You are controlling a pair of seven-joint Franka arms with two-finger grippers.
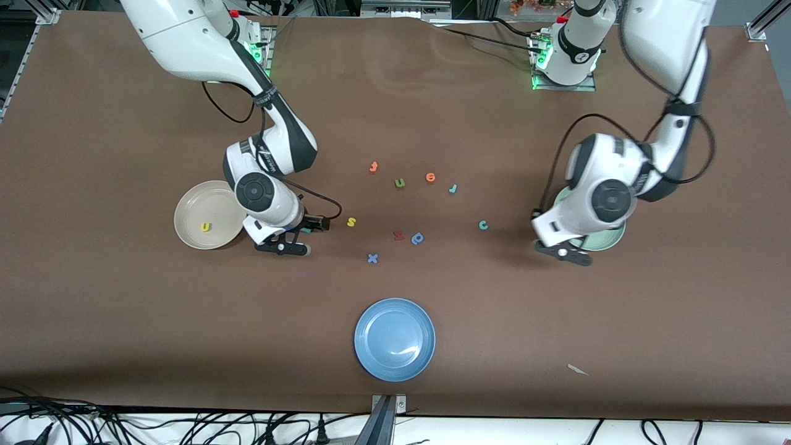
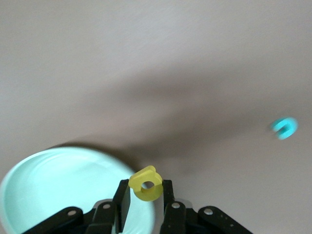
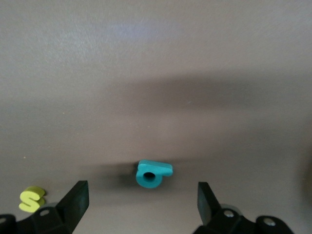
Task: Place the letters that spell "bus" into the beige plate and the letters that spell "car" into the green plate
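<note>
I should next grab the teal "b" by its straight stem [image 3: 156, 166] with my right gripper, to spell "bus" in the beige plate.
My left gripper [image 2: 146, 189] is shut on the yellow "a" [image 2: 146, 184] and hangs over the rim of the green plate [image 2: 58, 185], which shows in the front view as the green plate [image 1: 609, 238] under the arm. The teal "c" [image 1: 483, 225] lies on the table beside that plate. My right gripper [image 3: 141, 191] is open, low over the table beside the beige plate [image 1: 191, 213]. The teal "b" [image 3: 152, 174] lies untouched just off its fingertips. The yellow "u" [image 1: 205, 227] lies in the beige plate. The yellow "s" [image 1: 351, 222] and teal "r" [image 1: 453, 188] lie mid-table.
Loose letters lie mid-table: an orange one [image 1: 373, 166], an olive "u" [image 1: 399, 183], an orange "o" [image 1: 431, 177], a red one [image 1: 398, 235], a blue "p" [image 1: 418, 238] and a blue "x" [image 1: 372, 258]. A blue plate [image 1: 395, 339] sits nearer the front camera.
</note>
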